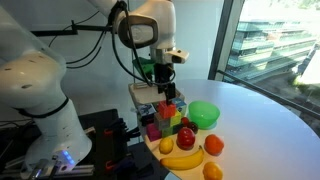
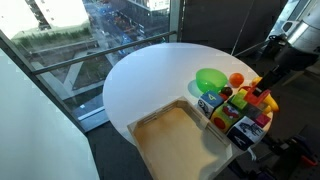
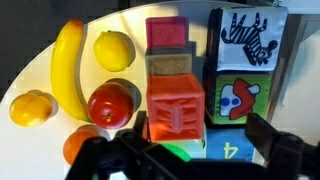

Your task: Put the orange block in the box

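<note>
My gripper should go lower before it closes on the orange block, because it isn't ready to close yet: its fingers are above the block's top [image 1: 167, 106] [image 3: 175, 105], and the gap is wider toward the mushroom block.
The orange block [image 3: 177, 110] is a small orange-red cube on top of a cluster of coloured and picture blocks; it also shows in an exterior view [image 1: 164, 109]. My gripper [image 3: 199, 130] is open just above it. The fingers stand apart on either side of the block and do not touch it. In both exterior views the gripper [image 1: 166, 88] [image 2: 264, 92] hangs over the block cluster. The box [image 2: 175, 140], shallow and square with low walls, sits empty on the white table, apart from the blocks.
A green bowl [image 2: 210, 78] [image 1: 205, 113] stands next to the blocks. Beside the cluster lie a banana [image 3: 68, 70], a lemon [image 3: 113, 49], a red apple [image 3: 110, 103] and a round orange fruit [image 3: 30, 107]. A zebra picture block [image 3: 246, 38] is nearby. A window runs behind the round table [image 2: 150, 75].
</note>
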